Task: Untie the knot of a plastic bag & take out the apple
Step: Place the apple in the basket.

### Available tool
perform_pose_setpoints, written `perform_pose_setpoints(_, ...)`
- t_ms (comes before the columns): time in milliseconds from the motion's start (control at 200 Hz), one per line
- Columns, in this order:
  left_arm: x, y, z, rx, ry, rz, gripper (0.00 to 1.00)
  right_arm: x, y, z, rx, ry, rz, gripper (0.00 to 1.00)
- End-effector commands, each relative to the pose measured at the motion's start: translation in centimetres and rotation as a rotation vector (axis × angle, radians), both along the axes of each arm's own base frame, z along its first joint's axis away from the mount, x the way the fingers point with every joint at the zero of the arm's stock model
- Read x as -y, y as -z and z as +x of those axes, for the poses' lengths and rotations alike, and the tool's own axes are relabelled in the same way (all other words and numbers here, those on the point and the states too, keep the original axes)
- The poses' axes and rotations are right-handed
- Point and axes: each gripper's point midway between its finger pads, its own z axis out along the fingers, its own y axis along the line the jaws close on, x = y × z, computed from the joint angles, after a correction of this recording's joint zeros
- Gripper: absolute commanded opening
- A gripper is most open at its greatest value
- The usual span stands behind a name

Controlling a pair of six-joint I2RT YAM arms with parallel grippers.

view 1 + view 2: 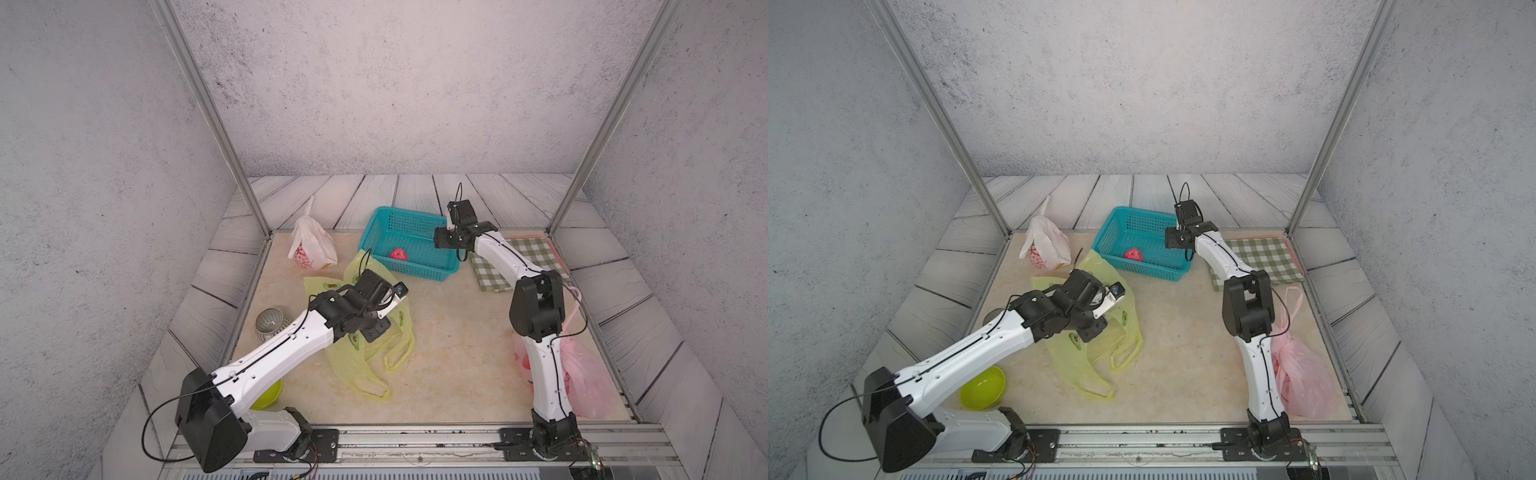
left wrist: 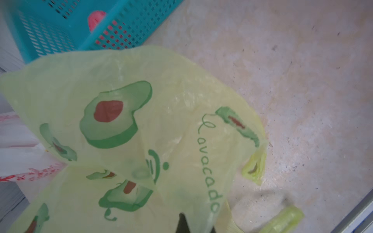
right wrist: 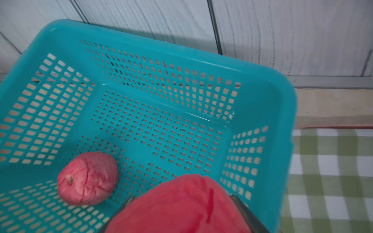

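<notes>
The plastic bag's upper part (image 1: 353, 269) (image 2: 171, 100) hangs from my fingertips above the tabletop, so the bag should go about 5 cm back toward my base and about 3 cm up next, before my left gripper releases it.
The yellow-green plastic bag (image 1: 357, 365) (image 1: 1075, 361) with avocado prints lies crumpled on the mat, and its two handles lie loose and apart. My left gripper (image 1: 397, 291) (image 1: 1117, 291) is shut on a fold of the bag (image 2: 141, 100), which drapes over its dark fingertips (image 2: 182, 222). My right gripper (image 1: 442, 243) (image 1: 1173, 243) hangs over the near right corner of the teal basket (image 1: 415, 272). In the right wrist view a red apple (image 3: 177, 205) sits between its two fingers, above the basket floor. The top views hide this apple behind the gripper.
A second, wrinkled pink-red apple (image 3: 87, 178) (image 1: 398, 254) lies in the basket (image 3: 282, 113). A white printed bag (image 1: 309, 245) stands at the back left. A green checked cloth (image 1: 528, 257), a pink bag (image 1: 586, 374), a grey cup (image 1: 272, 324) and a green bowl (image 1: 982, 386) ring the mat.
</notes>
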Motion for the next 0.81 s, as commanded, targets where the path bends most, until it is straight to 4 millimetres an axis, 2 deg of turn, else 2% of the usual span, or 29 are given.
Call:
perform_pose_setpoints(0, -0.3, -0.9, -0.5, -0.021, -0.005, -0.013, 0.00, -1.0, 1.3, -0.1, -0.049, -0.022, -0.033, 0.73)
perform_pose_setpoints(95, -0.3, -0.6, -0.3, -0.038, -0.020, -0.001, 0.00, -1.2, 3.0, -0.1, -0.081, -0.023, -0.033, 0.74)
perform_pose_setpoints(225, 0.0, -0.2, -0.4, -0.070, -0.013, 0.008, 0.00, -1.0, 4.1, -0.5, -0.090, -0.021, -0.032, 0.76)
perform_pose_setpoints(500, -0.4, 0.5, -0.4, -0.081, -0.017, 0.045, 0.00, -0.6, 4.8, -1.7, -0.106, -0.039, -0.055, 0.87)
perform_pose_setpoints(651, -0.5, 0.7, -0.2, -0.081, -0.028, 0.057, 0.00, -0.6, 3.4, -1.9, -0.083, -0.052, -0.046, 0.89)
perform_pose_setpoints(801, -0.8, 0.9, 0.0, -0.085, -0.043, 0.075, 0.00, -0.8, -1.0, -2.6, -0.018, -0.069, 0.000, 0.89)
